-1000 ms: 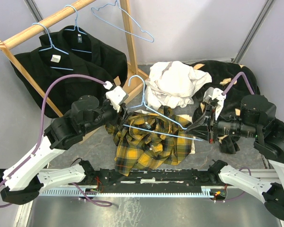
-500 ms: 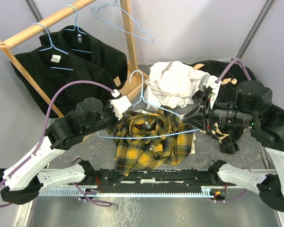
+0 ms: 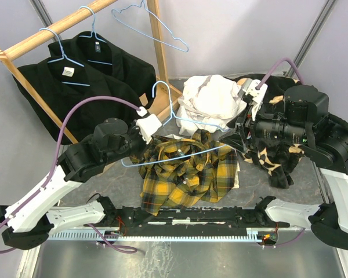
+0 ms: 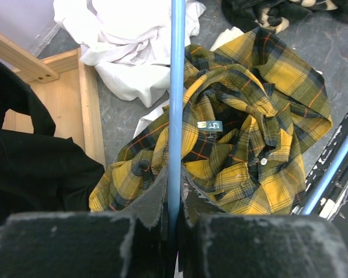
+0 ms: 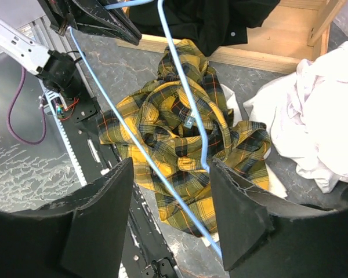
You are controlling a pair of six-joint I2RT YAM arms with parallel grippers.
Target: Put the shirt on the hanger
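The right gripper should hold the hanger by the side opposite the left gripper, so the hanger's other side stays free to go into the shirt.
The yellow-and-black plaid shirt (image 3: 188,174) lies crumpled on the grey table between the arms, collar label up (image 4: 209,125). The light-blue wire hanger (image 3: 174,116) hangs above it, hook pointing to the back. My left gripper (image 4: 175,174) is shut on one wire of the hanger (image 4: 175,87), near its left shoulder (image 3: 140,149). My right gripper (image 5: 171,174) is open at the hanger's right end (image 3: 236,138). The hanger's wires (image 5: 185,92) pass between the jaws over the shirt (image 5: 180,139). My left fingertips press on one of them.
A wooden rack (image 3: 52,29) at back left carries black shirts (image 3: 75,81) on hangers and one bare hanger (image 3: 151,23). A cream-white shirt (image 3: 211,101) and a dark patterned garment (image 3: 278,156) lie behind and right of the plaid shirt.
The left gripper closed on the hanger. The right gripper opened, let go of the hanger's right end and rose toward the back. The hanger stayed above the shirt.
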